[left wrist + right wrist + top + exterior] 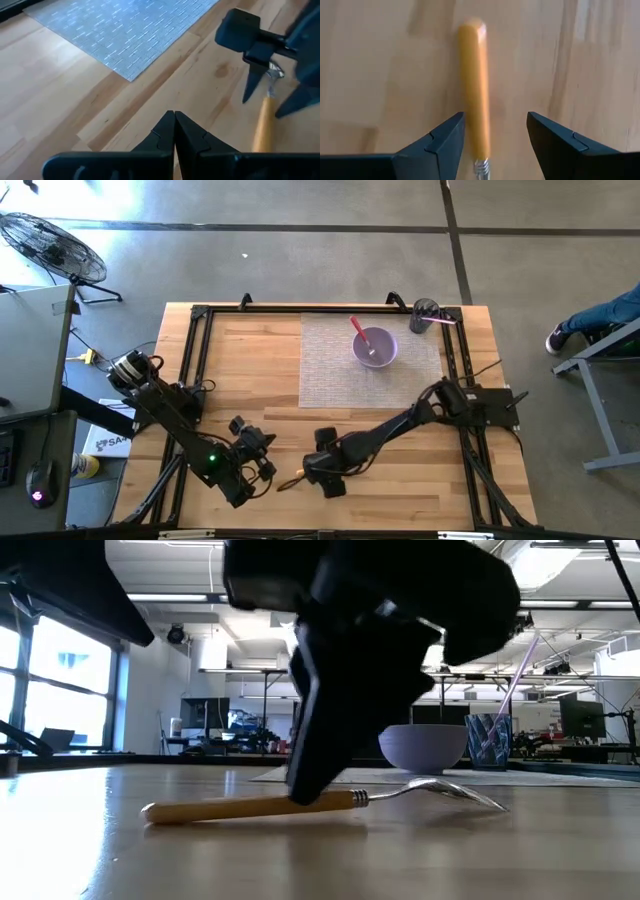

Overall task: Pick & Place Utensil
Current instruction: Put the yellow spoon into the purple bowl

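Observation:
My right gripper should next grab the spoon's orange-yellow handle near the metal neck [479,145] to pick and place the utensil.
A spoon with an orange-yellow handle [475,85] and a metal head [450,790] lies flat on the bare wood near the table's near edge [292,480]. My right gripper [495,120] is open and low over it, pointing down. Its fingers stand on either side of the handle close to the metal neck [355,798]. My left gripper [174,117] is shut and hovers just left of the spoon [262,463], touching nothing. My right gripper straddles the spoon's handle near the neck end [479,150] from above, its fingers across the handle. One finger [452,135] is right against the handle's side and the other stands apart. Whether that finger touches it, I cannot tell. The spoon lies flat on the table.
A grey woven placemat [330,370] covers the far middle of the table. A purple bowl [375,346] with a pink utensil in it stands on the mat. A dark cup with a pink straw [425,315] stands at the far right corner. Bare wood surrounds the spoon.

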